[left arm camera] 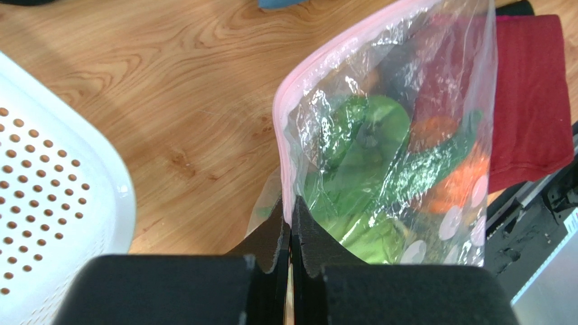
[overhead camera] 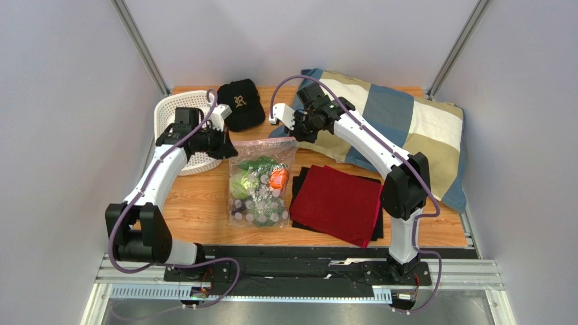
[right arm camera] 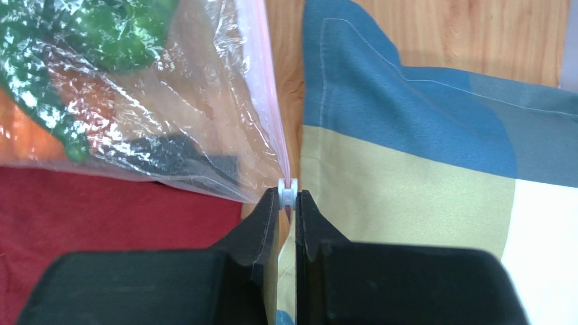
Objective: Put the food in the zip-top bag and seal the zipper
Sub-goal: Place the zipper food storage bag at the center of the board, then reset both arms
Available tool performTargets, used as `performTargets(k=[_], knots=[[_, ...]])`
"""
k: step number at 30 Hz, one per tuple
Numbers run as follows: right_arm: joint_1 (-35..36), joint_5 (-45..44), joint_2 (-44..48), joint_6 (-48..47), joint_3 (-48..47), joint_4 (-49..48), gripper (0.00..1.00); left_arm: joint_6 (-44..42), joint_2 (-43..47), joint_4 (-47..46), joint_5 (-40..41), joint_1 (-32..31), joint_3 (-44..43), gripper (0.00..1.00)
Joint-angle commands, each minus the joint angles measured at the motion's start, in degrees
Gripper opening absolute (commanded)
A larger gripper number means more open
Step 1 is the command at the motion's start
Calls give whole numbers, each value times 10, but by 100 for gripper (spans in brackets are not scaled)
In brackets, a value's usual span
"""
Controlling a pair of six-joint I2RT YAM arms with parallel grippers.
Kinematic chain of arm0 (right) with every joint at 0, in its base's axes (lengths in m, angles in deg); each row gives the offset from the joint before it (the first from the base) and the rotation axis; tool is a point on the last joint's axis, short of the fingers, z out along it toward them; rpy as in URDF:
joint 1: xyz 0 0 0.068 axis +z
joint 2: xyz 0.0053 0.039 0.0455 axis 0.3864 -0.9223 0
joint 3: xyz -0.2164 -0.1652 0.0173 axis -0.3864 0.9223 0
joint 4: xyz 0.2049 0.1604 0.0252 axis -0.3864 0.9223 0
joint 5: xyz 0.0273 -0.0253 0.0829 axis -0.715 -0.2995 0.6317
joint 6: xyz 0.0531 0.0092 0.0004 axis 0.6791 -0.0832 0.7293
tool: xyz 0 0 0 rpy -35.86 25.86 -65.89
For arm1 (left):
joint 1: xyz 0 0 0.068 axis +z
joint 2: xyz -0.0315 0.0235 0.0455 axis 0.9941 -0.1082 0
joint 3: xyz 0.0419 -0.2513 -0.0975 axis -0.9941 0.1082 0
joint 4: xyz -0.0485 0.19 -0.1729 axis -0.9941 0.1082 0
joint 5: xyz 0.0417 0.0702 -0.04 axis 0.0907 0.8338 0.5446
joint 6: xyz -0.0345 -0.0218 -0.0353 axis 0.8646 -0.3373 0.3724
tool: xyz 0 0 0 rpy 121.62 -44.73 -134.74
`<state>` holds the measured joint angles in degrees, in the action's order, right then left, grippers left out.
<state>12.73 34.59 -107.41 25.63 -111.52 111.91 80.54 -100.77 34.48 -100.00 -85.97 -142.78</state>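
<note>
The zipper runs closed to the bag's corner, so the zipper's slider would stay there and it is now time for my right gripper to open.
The clear zip-top bag (overhead camera: 260, 183) lies mid-table with green and orange produce (overhead camera: 261, 177) inside. Its pale pink zipper strip (overhead camera: 263, 142) runs along the far edge between my two grippers. My left gripper (overhead camera: 222, 143) is shut on the strip's left end, seen in the left wrist view (left arm camera: 290, 210), where the strip (left arm camera: 319, 68) curves away. My right gripper (overhead camera: 296, 130) is shut on the small white zipper slider (right arm camera: 287, 191) at the strip's right end; the right wrist view shows the bag (right arm camera: 169, 101) to the left of the jaws.
A white perforated basket (overhead camera: 178, 108) stands at the back left under the left arm. A black cap (overhead camera: 239, 101) lies at the back. A red cloth on black (overhead camera: 337, 203) lies right of the bag. A blue, tan and white checked cloth (overhead camera: 407, 128) covers the back right.
</note>
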Motion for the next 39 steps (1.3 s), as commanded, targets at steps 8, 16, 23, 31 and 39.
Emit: performTargets(k=[8,16,23,31,39], knots=[[-1,32,46,85,-3,-29,39,-29,23,44,31,-7,-84,70],[-5,37,91,204,-57,-62,81,-48,25,140,30,-7,-247,99],[-52,73,149,385,-48,-114,88,-37,-52,259,52,-6,-425,99],[-177,118,273,502,165,-154,89,-52,-18,228,71,-7,-316,99],[-218,102,387,483,282,-171,89,-72,2,226,124,-12,-272,99]])
